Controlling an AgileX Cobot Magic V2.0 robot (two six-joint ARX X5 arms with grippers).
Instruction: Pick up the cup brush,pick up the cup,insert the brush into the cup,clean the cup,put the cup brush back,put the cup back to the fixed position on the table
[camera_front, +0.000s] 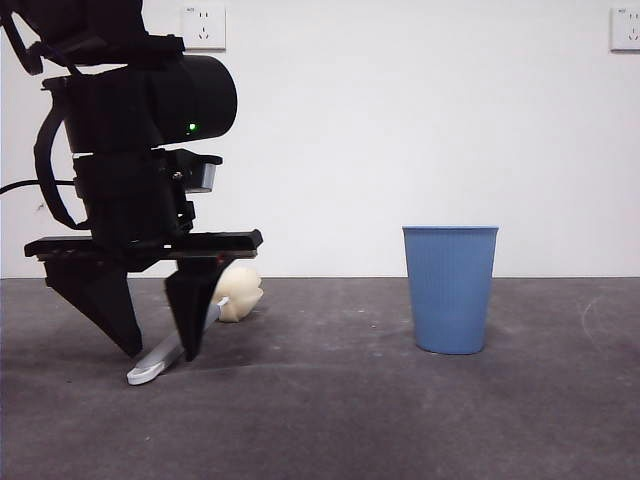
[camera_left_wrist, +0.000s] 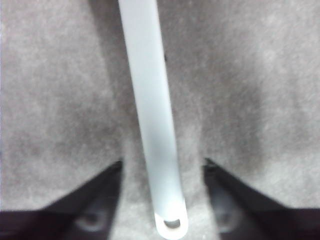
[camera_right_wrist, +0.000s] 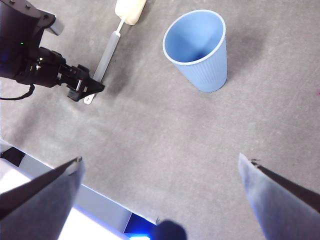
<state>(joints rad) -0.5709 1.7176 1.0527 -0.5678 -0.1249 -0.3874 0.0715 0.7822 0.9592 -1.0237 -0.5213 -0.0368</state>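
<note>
The sponge head (camera_front: 238, 292) is round and wide. My left gripper needs to pick up the cup brush by its slim, straight grey handle (camera_front: 162, 355) next.
The cup brush (camera_front: 228, 300) lies flat on the table (camera_front: 330, 420), its cream sponge head toward the wall and its looped grey handle end nearest me. My left gripper (camera_front: 162, 352) is down at the table, open, with one jaw on each side of the handle (camera_left_wrist: 152, 115) near the loop; the jaws do not touch it. The blue ribbed cup (camera_front: 450, 290) stands upright and empty to the right, apart from the brush. My right gripper (camera_right_wrist: 160, 165) hangs high above the table, open and holding nothing, looking down on the cup (camera_right_wrist: 197, 47), the brush (camera_right_wrist: 107, 50) and the left gripper (camera_right_wrist: 82, 85).
A white wall with two sockets (camera_front: 204, 27) (camera_front: 625, 27) runs behind the table. The table's near edge (camera_right_wrist: 75, 195) shows below the right gripper, with a pale floor beyond it.
</note>
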